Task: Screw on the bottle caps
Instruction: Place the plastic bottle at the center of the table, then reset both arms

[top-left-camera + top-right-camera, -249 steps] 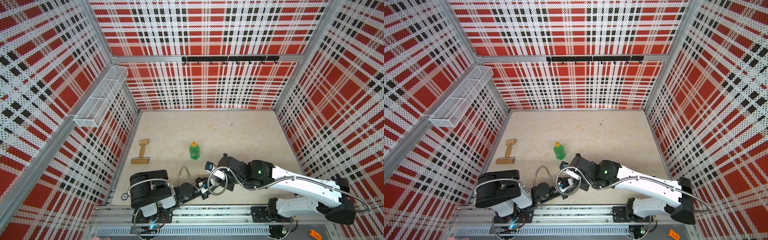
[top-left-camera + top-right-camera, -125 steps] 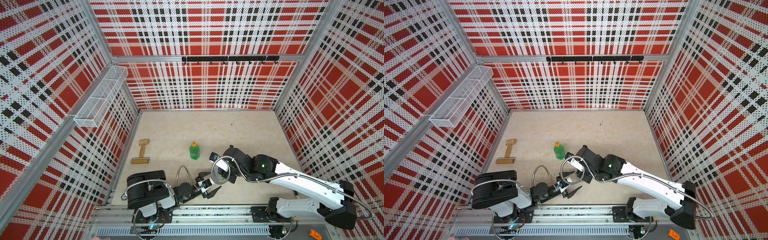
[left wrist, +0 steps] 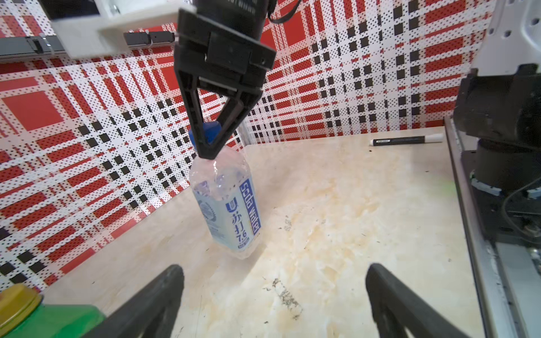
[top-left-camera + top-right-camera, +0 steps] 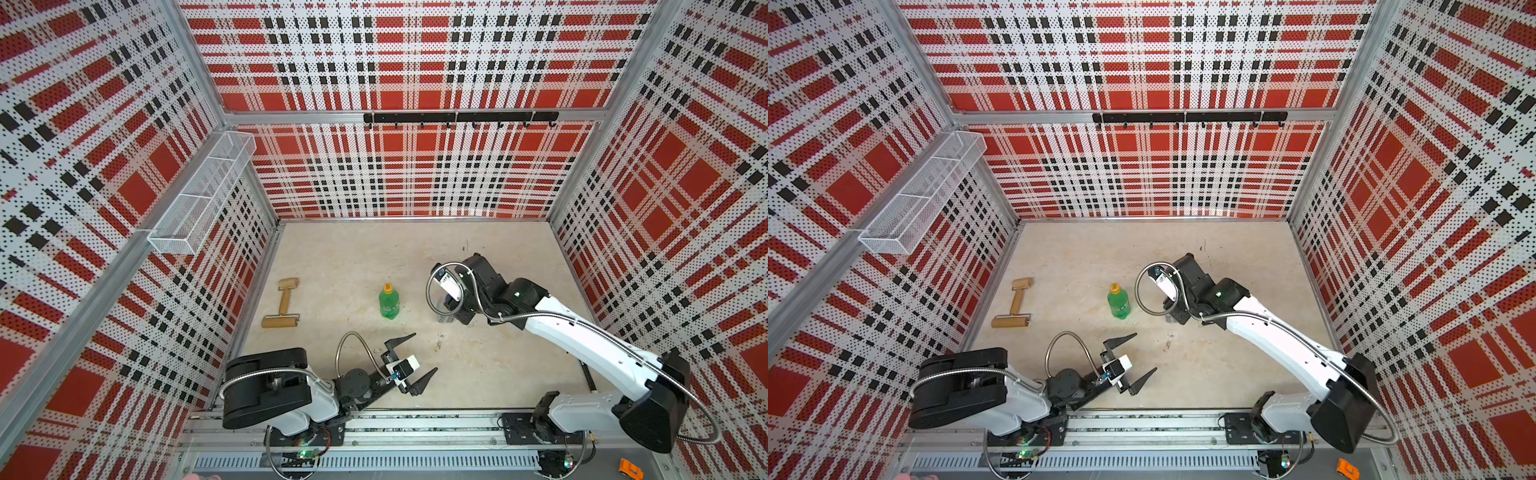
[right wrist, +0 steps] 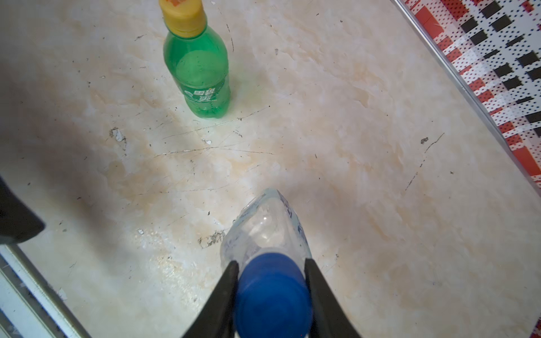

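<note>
The clear bottle (image 4: 444, 318) leans now, its base tilted to the table, and it would tip over if I opened my right gripper, so it is too early to release. I should lower my right gripper about 5 cm and move it about 4 cm outward first, then let go of the bottle.
The clear bottle (image 3: 231, 204) leans with its base at the table, a blue cap (image 5: 272, 295) on its neck. My right gripper (image 5: 270, 262) is shut on that blue cap from above, its fingers (image 3: 205, 137) either side of it. In both top views the right wrist (image 4: 469, 286) covers most of this bottle (image 4: 444, 318). The green bottle (image 4: 389, 301) stands upright left of it, wearing a yellow cap (image 5: 183, 13). My left gripper (image 4: 424, 352) hangs open and empty near the front edge, well apart from both bottles, its jaws wide (image 3: 275, 269).
A wooden double-roller tool (image 4: 284, 305) lies by the left wall. A black marker pen (image 3: 407, 140) lies near the right arm's base. A wire basket (image 4: 203, 199) hangs on the left wall and a hook rail (image 4: 457, 117) on the back wall.
My left gripper has opened wide and risen a little. The right arm has carried the clear bottle by its blue cap rightward and further back.
</note>
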`<state>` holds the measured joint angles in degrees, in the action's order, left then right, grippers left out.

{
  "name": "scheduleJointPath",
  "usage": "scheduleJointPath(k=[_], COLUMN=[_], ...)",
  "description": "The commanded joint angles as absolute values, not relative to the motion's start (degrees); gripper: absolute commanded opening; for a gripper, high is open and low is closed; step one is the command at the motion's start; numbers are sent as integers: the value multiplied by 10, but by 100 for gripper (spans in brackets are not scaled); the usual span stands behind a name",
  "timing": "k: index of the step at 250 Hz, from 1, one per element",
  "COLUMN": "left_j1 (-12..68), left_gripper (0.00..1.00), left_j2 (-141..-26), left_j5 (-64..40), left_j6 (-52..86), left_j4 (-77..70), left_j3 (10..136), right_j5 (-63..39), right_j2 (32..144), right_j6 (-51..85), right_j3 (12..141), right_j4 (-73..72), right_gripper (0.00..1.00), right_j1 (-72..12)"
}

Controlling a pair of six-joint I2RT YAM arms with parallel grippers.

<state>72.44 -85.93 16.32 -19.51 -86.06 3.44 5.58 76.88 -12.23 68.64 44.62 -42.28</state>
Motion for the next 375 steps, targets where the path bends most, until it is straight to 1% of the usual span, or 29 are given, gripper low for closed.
scheduleJointPath(k=[1, 47, 66, 94, 104, 121, 143, 161, 175, 184, 197, 203, 223, 258, 274, 301, 309, 314, 317, 321, 348, 375], left_j1=[728, 729, 729, 729, 729, 729, 729, 729, 729, 729, 729, 729, 729, 728, 729, 730, 729, 729, 729, 728, 705, 643], left_gripper=[99, 99, 99, 99, 99, 99, 99, 99, 99, 99, 99, 99, 99, 99, 99, 99, 99, 99, 99, 99, 99, 99], left_j2=[-876, -898, -904, -915, -919, -925, -927, -925, -925, -925, -925, -926, -923, -917, -906, -854, -834, -822, -814, -804, -740, -661], left_j5=[195, 210, 208, 207, 209, 209, 203, 203, 204, 204, 203, 203, 205, 210, 220, 243, 256, 263, 267, 275, 343, 390], left_j6=[-209, -208, -207, -206, -205, -204, -203, -201, -201, -201, -201, -201, -201, -202, -200, -170, -160, -158, -157, -156, -149, -139], left_j4=[-877, -880, -881, -882, -882, -883, -882, -882, -883, -882, -882, -883, -883, -883, -884, -882, -879, -876, -874, -873, -841, -760], left_j3=[30, 29, 31, 34, 36, 37, 36, 35, 35, 34, 35, 34, 34, 43, 51, 70, 80, 86, 90, 96, 141, 191], right_j5=[10, 1, -17, -17, -16, -14, -11, -11, -10, -7, -5, -8, -20, 4, 2, 4, 14, 24, 32, 42, 103, 133], right_j2=[794, 832, 848, 860, 863, 864, 864, 864, 862, 860, 859, 858, 846, 817, 796, 750, 736, 726, 718, 710, 656, 619], right_j6=[-137, -132, -133, -131, -130, -128, -126, -124, -125, -126, -125, -127, -131, -133, -133, -122, -118, -114, -111, -109, -100, -48], right_j3=[707, 716, 718, 718, 717, 716, 715, 717, 714, 712, 713, 714, 721, 746, 750, 744, 740, 736, 731, 724, 671, 608], right_j4=[413, 402, 406, 406, 405, 404, 403, 405, 404, 402, 402, 404, 408, 413, 405, 364, 344, 329, 318, 303, 187, 63], right_gripper=[0, 0, 0, 0, 5, 17, 27, 32, 39, 44, 58, 61, 65, 69, 73, 81, 85, 92, 98, 100, 100, 100], right_j1=[-396, -370, -367, -363, -361, -361, -361, -361, -361, -361, -361, -361, -361, -361, -361, -361, -361, -361, -360, -360, -345, -284])
